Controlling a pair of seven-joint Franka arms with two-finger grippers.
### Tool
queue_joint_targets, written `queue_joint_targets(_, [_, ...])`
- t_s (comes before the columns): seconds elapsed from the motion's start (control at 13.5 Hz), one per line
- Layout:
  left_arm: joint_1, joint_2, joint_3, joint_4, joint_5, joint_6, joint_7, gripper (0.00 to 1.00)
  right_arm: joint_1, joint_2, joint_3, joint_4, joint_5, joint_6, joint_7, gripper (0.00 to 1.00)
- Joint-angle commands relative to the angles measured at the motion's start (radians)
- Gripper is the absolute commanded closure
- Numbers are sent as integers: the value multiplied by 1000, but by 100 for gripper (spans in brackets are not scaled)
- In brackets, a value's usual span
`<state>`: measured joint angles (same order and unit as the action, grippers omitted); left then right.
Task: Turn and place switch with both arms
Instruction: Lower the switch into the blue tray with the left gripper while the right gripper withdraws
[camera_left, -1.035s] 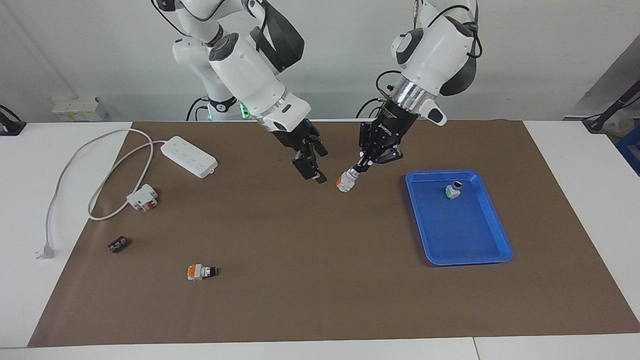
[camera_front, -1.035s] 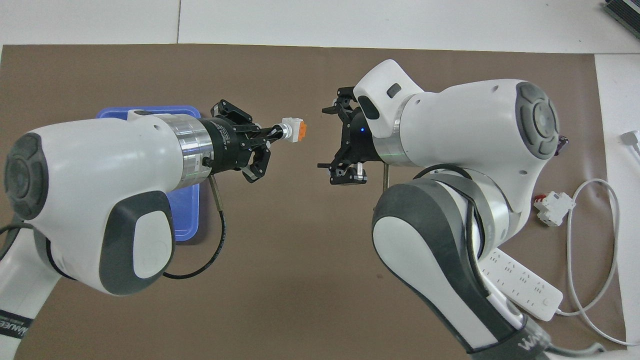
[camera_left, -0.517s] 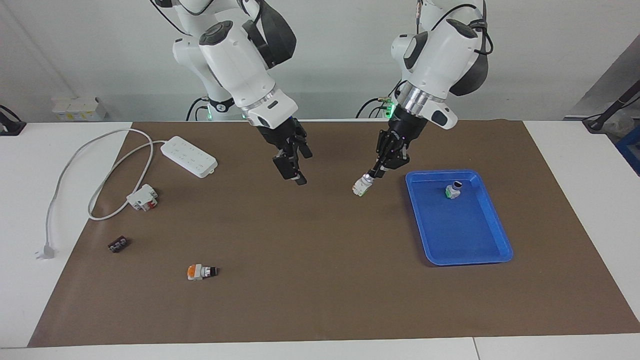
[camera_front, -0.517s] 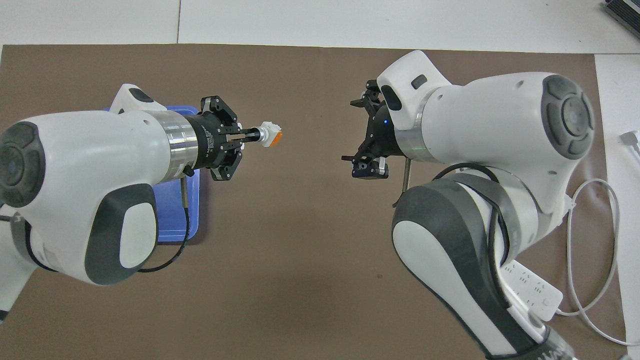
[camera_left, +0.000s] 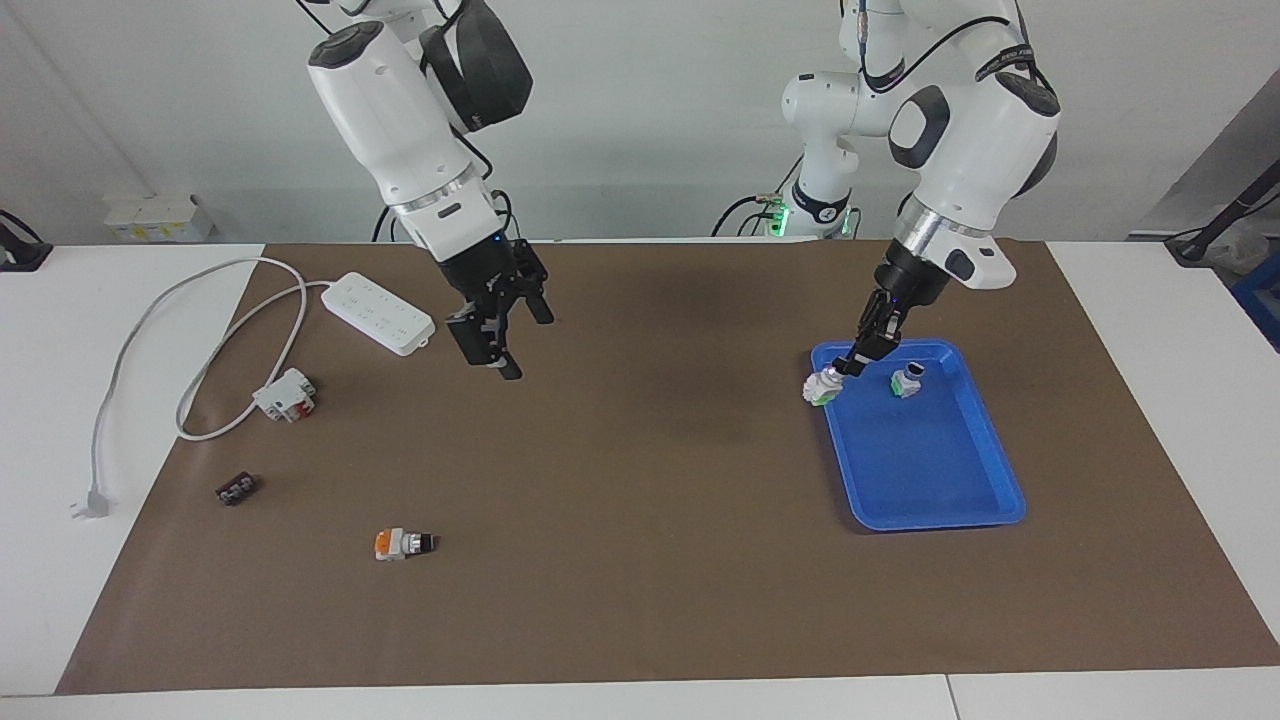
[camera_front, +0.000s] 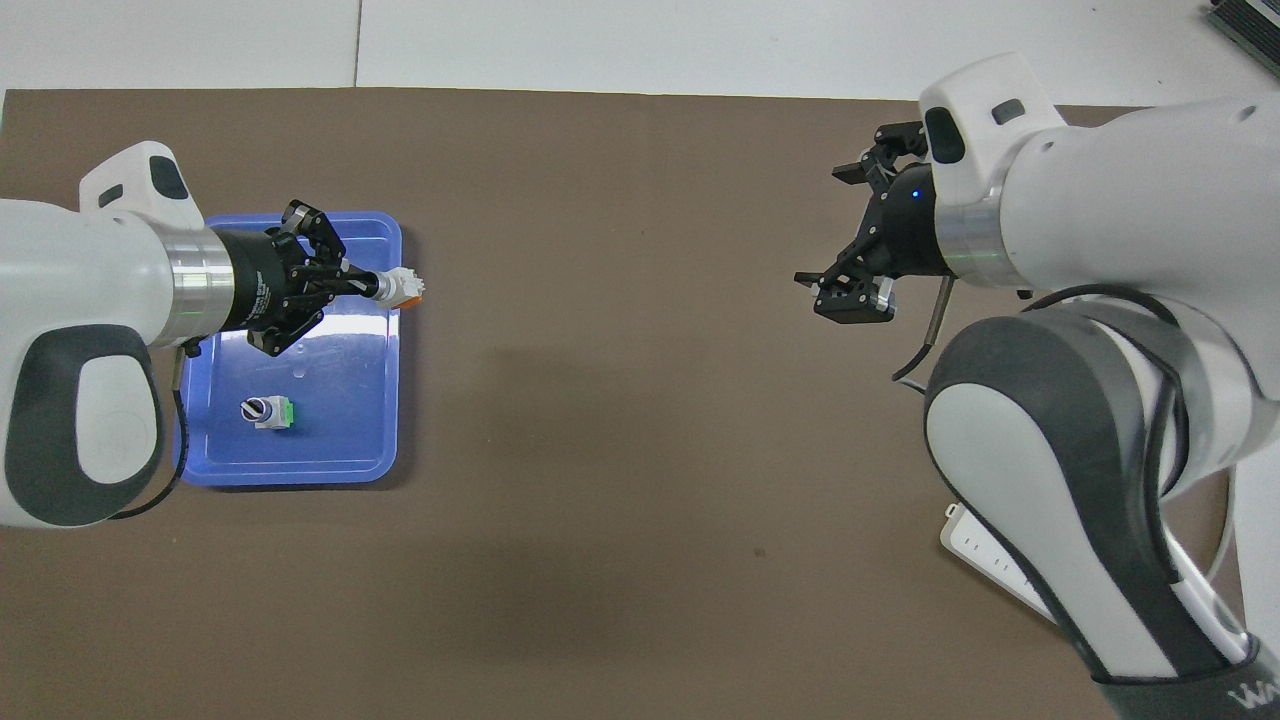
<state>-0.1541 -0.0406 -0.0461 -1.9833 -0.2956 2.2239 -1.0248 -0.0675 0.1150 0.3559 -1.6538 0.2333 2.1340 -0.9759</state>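
My left gripper holds the whitish-grey switch out past the blue tray's rim in the overhead view. It needs to move the switch toward the tray before it lets go.
My left gripper is shut on the black knob of a whitish-grey switch. It holds the switch in the air over the rim of the blue tray on the side toward the right arm's end. In the overhead view the held switch shows an orange face beyond the left gripper. A second switch with a green face lies in the tray, also seen from overhead. A third switch with an orange end lies on the mat. My right gripper is open and empty over the mat.
A white power strip with its cable and plug lies toward the right arm's end. A white-and-red block and a small black terminal strip lie on the brown mat there.
The left gripper carried the switch from over the mat's middle to over the tray's rim. The right gripper drew back toward the power strip, still open.
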Motion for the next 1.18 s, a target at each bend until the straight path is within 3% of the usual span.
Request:
queue_joint_targets(0.0, [57,-90,-8,-135,51,-24,249,100,20,-32,-66,0,-43,-25,216,0])
queue_joint_targets(0.15, [73,-102,-8,-164,142,-67,381,100,40,-34,-127,0,-98,-23,423,0])
queue_joint_targets(0.3, [100,-98,-8,-177,159,-72,503,100,40,-37,-133,-7,-198,-38,604,0])
queue_joint_targets(0.52, [108,-71,-8,-192,223,-59,668,100,71,-37,-214,2,-283,-80,865,0])
queue_joint_targets(0.67, [128,-64,-8,-190,230,-61,779,100,121,-60,-329,3,-284,-127,974,0])
queue_joint_targets(0.74, [137,-62,-8,-183,230,-70,857,100,146,-75,-374,3,-281,-176,1027,0])
queue_joint_targets(0.96, [137,-45,-8,-137,230,-92,907,100,137,-124,-402,3,-276,-360,1132,0])
queue_joint_targets(1.11, [134,-24,-8,-60,230,-168,908,96,94,-121,-374,46,-276,-448,1132,0])
